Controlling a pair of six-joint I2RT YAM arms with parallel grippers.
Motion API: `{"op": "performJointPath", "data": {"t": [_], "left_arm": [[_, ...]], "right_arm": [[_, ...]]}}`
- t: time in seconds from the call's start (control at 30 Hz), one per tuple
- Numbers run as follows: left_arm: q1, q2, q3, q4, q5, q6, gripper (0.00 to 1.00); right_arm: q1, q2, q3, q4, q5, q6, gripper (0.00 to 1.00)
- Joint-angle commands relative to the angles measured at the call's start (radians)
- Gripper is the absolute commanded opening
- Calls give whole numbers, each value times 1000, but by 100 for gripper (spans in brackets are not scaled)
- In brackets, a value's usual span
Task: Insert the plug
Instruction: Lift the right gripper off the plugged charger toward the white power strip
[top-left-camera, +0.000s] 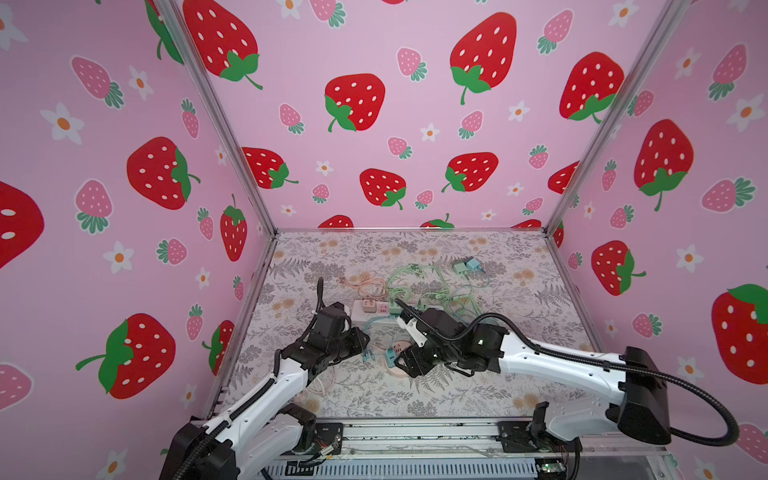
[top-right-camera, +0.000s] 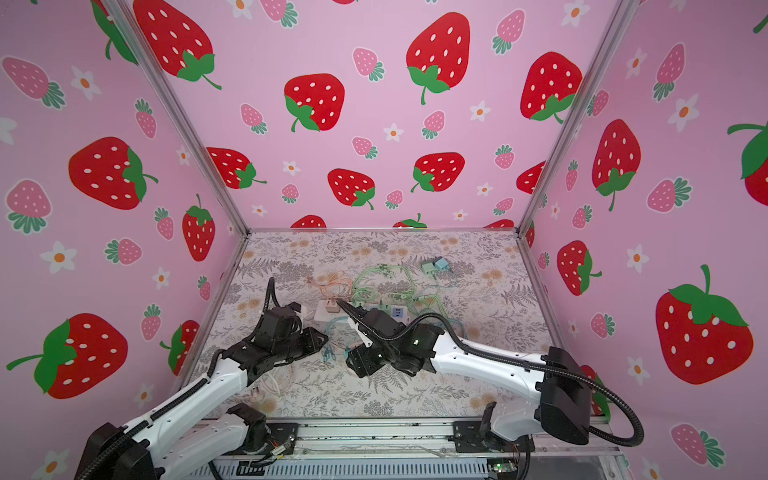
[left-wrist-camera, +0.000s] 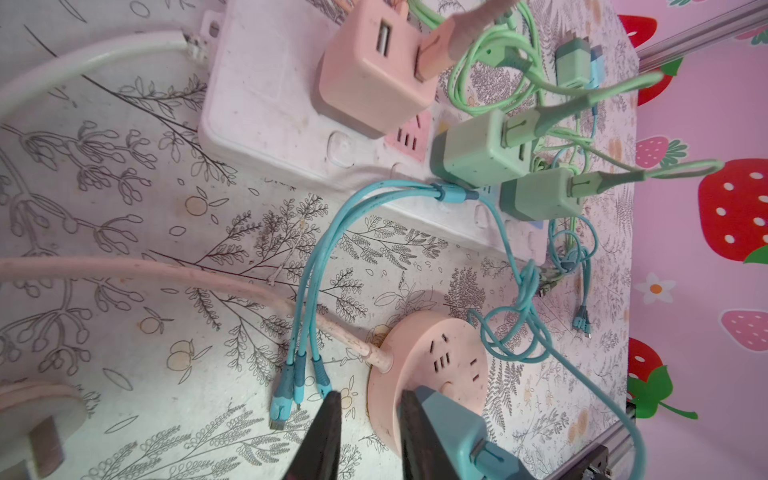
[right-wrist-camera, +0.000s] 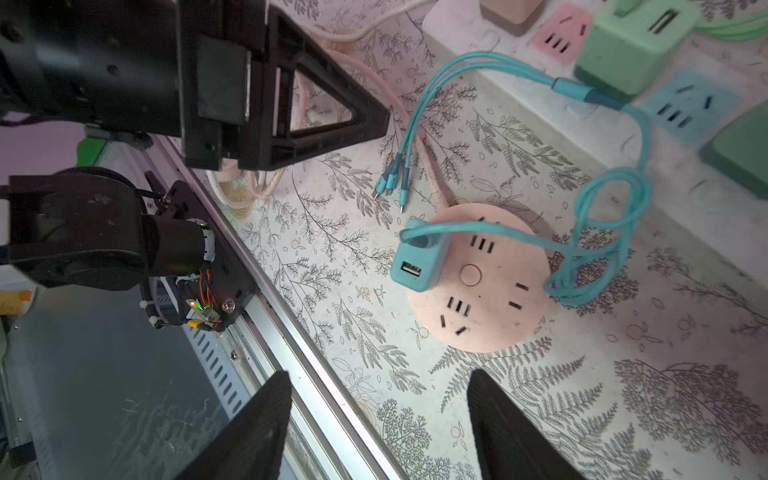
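My right gripper has to grab the teal cable next along its length, beyond the plug, to pull the cable aside while the plug stays inserted.
The teal cube plug (right-wrist-camera: 419, 262) stands upright on the round pink socket (right-wrist-camera: 490, 299), near its rim. Its base rests against the socket's face and no prongs show. A teal cable (right-wrist-camera: 598, 232) runs from its top in a loop to three connector ends (left-wrist-camera: 297, 378) lying on the table. My left gripper (left-wrist-camera: 371, 399) is open a little above the table left of the socket, and its fingers are clear of the plug (left-wrist-camera: 449, 428). My right gripper (right-wrist-camera: 380, 374) hovers open and empty just in front of the socket. In a top view the plug (top-left-camera: 390, 354) shows between the two arms.
A white power strip (left-wrist-camera: 270, 104) behind the socket carries a pink charger (left-wrist-camera: 374, 70) and two green chargers (left-wrist-camera: 473, 149) with tangled green cables. The socket's pink cord (left-wrist-camera: 166, 274) trails left. The table's front metal rail (right-wrist-camera: 266, 307) is close by. A loose green charger (top-left-camera: 467, 266) and a loose blue one lie far back.
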Motion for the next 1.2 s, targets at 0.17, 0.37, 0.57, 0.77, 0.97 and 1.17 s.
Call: {"op": "performJointPath", "data": {"t": [0.17, 0.37, 0.57, 0.77, 0.97, 1.17], "left_arm": [[7, -49, 97, -77, 14, 74, 37], [9, -62, 135, -133, 41, 127, 43], [10, -60, 152, -95, 173, 151, 45], [10, -112, 156, -181, 20, 113, 45], [19, -143, 124, -195, -31, 97, 46], [19, -140, 119, -185, -24, 94, 46]], "right_arm": [[-250, -96, -206, 158, -101, -8, 59], [-364, -49, -266, 302, -165, -15, 53], [-387, 70, -232, 408, -238, -23, 55], [-383, 176, -186, 451, -258, -21, 53], [-372, 243, -148, 491, -282, -10, 53], [-357, 320, -90, 497, -284, -4, 52]]}}
